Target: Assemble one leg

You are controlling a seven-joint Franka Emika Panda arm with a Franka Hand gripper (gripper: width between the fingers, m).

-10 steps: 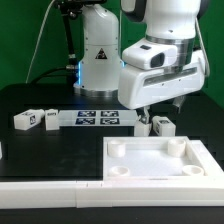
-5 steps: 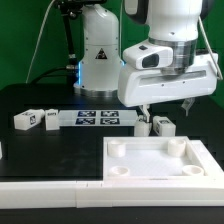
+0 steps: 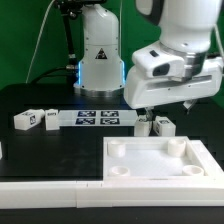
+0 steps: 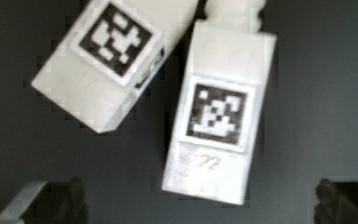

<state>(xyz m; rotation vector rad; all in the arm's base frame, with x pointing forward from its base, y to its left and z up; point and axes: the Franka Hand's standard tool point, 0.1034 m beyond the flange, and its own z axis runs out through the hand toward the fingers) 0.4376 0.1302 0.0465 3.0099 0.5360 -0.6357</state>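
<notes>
My fingers hang above the nearer leg [image 4: 218, 115], so closing now would miss. My gripper lowers next, then closes on the leg.
Two small white legs with square marker tags lie side by side on the black table, just beyond the tray's far edge. In the exterior view they are one leg [image 3: 144, 126] and another leg [image 3: 165, 126]. My gripper [image 3: 163, 111] hangs open just above them. In the wrist view the nearer leg [image 4: 220, 100] lies lengthwise between my dark fingertips [image 4: 44, 202], and the second leg [image 4: 105, 60] lies beside it. The gripper [image 4: 197, 205] is open, holds nothing and touches neither leg. Two more legs [image 3: 25, 119] [image 3: 47, 118] lie at the exterior view's left.
The large white tray-like panel [image 3: 160, 172] with round corner sockets lies at the front right. A long white bar [image 3: 50, 188] lies along the front left. The marker board [image 3: 97, 118] lies in the middle, in front of the robot's base [image 3: 100, 60].
The arm and its hand have shifted toward the exterior view's right over the two legs. The legs, the tray and the bar have not moved.
</notes>
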